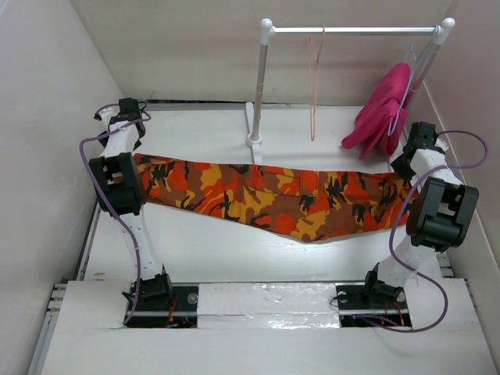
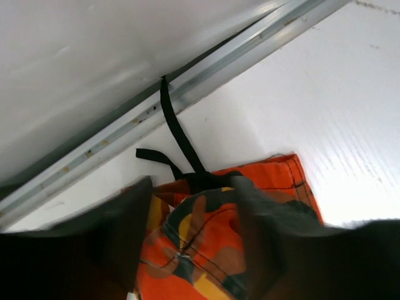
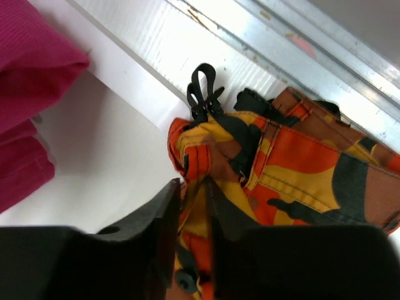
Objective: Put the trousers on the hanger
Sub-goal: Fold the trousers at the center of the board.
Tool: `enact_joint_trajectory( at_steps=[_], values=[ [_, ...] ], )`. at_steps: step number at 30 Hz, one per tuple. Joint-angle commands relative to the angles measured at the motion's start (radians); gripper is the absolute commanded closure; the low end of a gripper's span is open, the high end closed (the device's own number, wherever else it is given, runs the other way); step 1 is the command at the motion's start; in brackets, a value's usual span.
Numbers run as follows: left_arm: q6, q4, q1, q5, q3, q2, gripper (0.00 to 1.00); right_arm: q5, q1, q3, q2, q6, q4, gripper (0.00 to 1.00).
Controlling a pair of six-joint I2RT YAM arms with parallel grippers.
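My right gripper will fold the trousers' waist end over for the hanger, by the fold at their waist end.
The camouflage trousers lie stretched across the table between my two arms. Their left end lies between the fingers of my left gripper, which stand well apart and open, with a black drawstring trailing toward the wall. In the right wrist view, my right gripper has its jaws slightly parted, and a fold of the trousers' waist end sits loose in the gap. The salmon-pink hanger hangs bare from the rail at the back. In the top view both wrists cover their own fingers.
A white tube rail frame stands at the back of the table. At its right end a magenta garment hangs on a pale wire hanger, close to my right arm. Walls and a metal edge strip border the table.
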Motion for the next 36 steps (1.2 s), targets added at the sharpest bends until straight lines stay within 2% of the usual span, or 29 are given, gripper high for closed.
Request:
enact_joint_trajectory(
  at_steps=[1,3,6,10,12,13,15,16,17,20,21,22,25,27,31,36],
  values=[
    [-0.009,0.005,0.008,-0.038,0.041,-0.019,0.43,0.037,-0.007,0.051,-0.028,-0.002,0.034,0.62],
    [-0.015,0.005,0.008,-0.019,0.041,-0.053,0.34,0.003,-0.007,0.020,-0.083,0.013,0.057,0.44],
    [-0.022,0.025,-0.018,0.046,0.021,-0.128,0.32,-0.078,0.002,-0.030,-0.149,0.056,0.100,0.29],
    [-0.037,0.087,-0.108,0.154,-0.064,-0.243,0.36,-0.135,0.011,-0.175,-0.316,0.091,0.144,0.23],
    [-0.031,0.150,-0.168,0.175,-0.186,-0.341,0.41,-0.138,0.011,-0.249,-0.389,0.096,0.181,0.19],
    [-0.025,0.223,-0.234,0.188,-0.226,-0.376,0.48,-0.144,-0.016,-0.289,-0.429,0.096,0.195,0.18],
    [-0.019,0.273,-0.297,0.212,-0.292,-0.462,0.73,-0.162,-0.054,-0.409,-0.543,0.090,0.224,0.16],
    [-0.029,0.298,-0.347,0.243,-0.332,-0.486,0.93,-0.175,-0.103,-0.450,-0.580,0.085,0.238,0.15],
    [-0.041,0.302,-0.367,0.272,-0.346,-0.506,1.00,-0.210,-0.132,-0.530,-0.615,0.073,0.255,0.15],
    [-0.124,0.373,-0.439,0.418,-0.433,-0.597,1.00,-0.257,-0.238,-0.641,-0.722,0.051,0.301,0.15],
    [-0.155,0.408,-0.460,0.454,-0.520,-0.658,1.00,-0.267,-0.264,-0.696,-0.742,0.047,0.309,0.15],
    [-0.204,0.507,-0.482,0.514,-0.571,-0.694,1.00,-0.277,-0.290,-0.719,-0.743,0.044,0.312,0.15],
    [-0.274,0.670,-0.604,0.534,-0.755,-0.811,1.00,-0.356,-0.406,-0.760,-0.680,0.013,0.324,0.15],
    [-0.290,0.709,-0.680,0.528,-0.820,-0.855,1.00,-0.402,-0.468,-0.757,-0.631,-0.015,0.327,0.15],
    [-0.290,0.790,-0.740,0.521,-0.991,-0.912,1.00,-0.417,-0.478,-0.719,-0.525,-0.022,0.341,0.16],
    [-0.292,0.870,-0.740,0.539,-1.163,-0.983,1.00,-0.402,-0.469,-0.675,-0.433,0.024,0.391,0.24]
  ],
)
